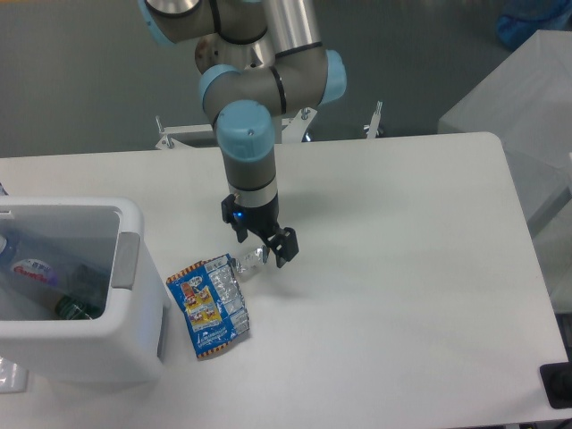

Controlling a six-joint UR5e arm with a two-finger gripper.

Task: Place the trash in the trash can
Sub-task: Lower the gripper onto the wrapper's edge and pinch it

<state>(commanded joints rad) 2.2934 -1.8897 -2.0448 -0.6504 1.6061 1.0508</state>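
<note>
The trash needs to get into the bin, so the robot's gripper will next grab the blue snack wrapper by its silver foil edge (249,261).
A flat blue snack wrapper (207,306) with a silver foil edge lies on the white table, just right of the trash can. A crumpled bit of foil (253,260) sticks out at its upper right. The trash can (134,234) is a white bin at the left edge, and a clear plastic bottle (36,273) lies inside it. My gripper (263,248) hangs open just above the foil bit, fingers pointing down, with nothing held between them.
A pale covered table (527,98) stands beyond the right edge of the work table. A black object (558,385) sits at the bottom right corner. The arm's base rises behind the table's far edge.
</note>
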